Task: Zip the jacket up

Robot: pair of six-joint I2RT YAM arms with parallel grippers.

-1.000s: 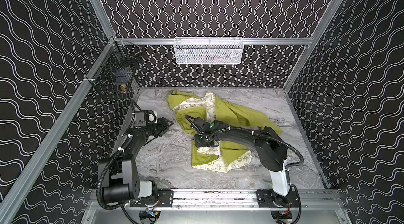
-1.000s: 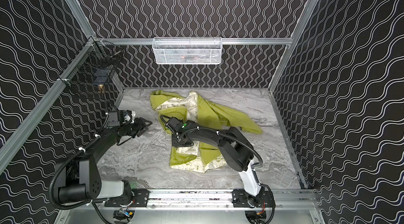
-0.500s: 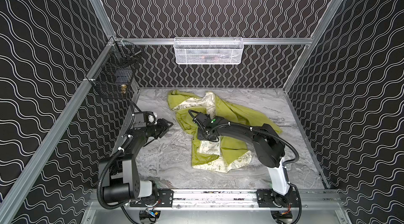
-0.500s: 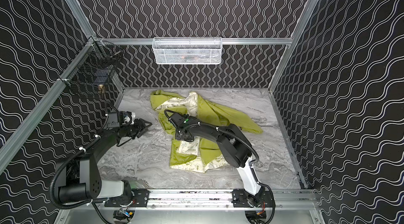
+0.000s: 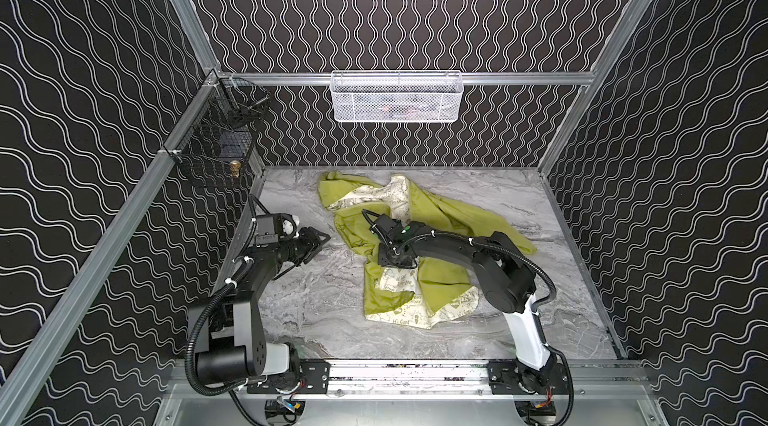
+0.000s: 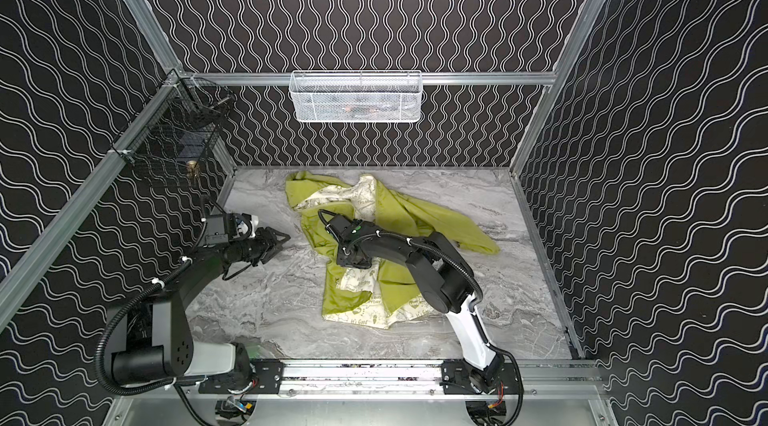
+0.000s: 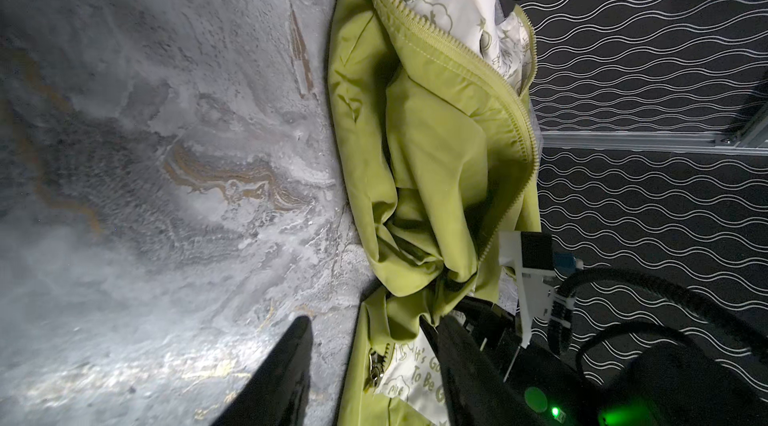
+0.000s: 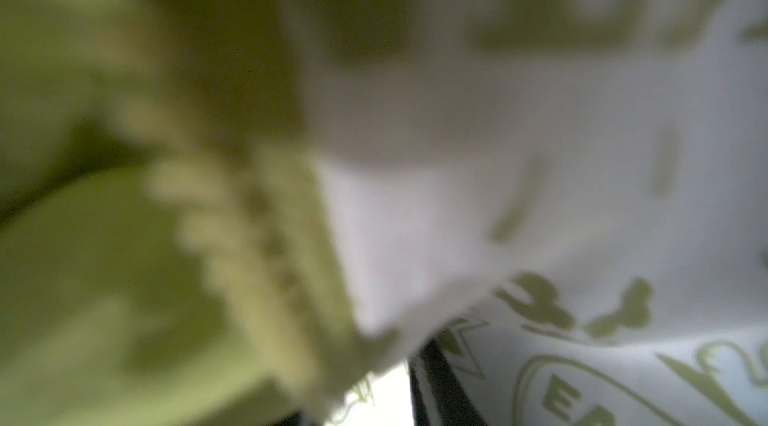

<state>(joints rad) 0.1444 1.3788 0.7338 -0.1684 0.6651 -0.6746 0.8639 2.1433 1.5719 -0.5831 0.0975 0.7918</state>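
Observation:
My left gripper should next grab the jacket's open front panel by its far zipper-toothed edge, to pull it closed over the lining for zipping.
The lime-green jacket (image 5: 440, 286) (image 6: 399, 278) lies open and crumpled on the marble table, its cream printed lining showing. My right gripper (image 5: 395, 264) (image 6: 353, 264) points down on its front edge and is shut on bunched green cloth. In the right wrist view, blurred jacket cloth (image 8: 83, 278) and zipper teeth (image 8: 249, 262) fill the picture. That cloth hangs over my right gripper (image 8: 365, 395), and only one dark finger (image 8: 436, 386) shows. My left gripper (image 5: 324, 237) (image 6: 284, 239) (image 7: 365, 328) hovers open over bare table, left of the jacket. The zipper pull (image 7: 372, 365) lies just beyond its fingers.
A white mesh basket (image 5: 397, 97) hangs on the back wall and a black wire basket (image 5: 216, 141) on the left wall. Patterned walls close in three sides. The arms' metal rail (image 5: 407, 374) runs along the front edge.
My right gripper shifted a little toward the back over the jacket and came down closer to it. The left arm has not moved.

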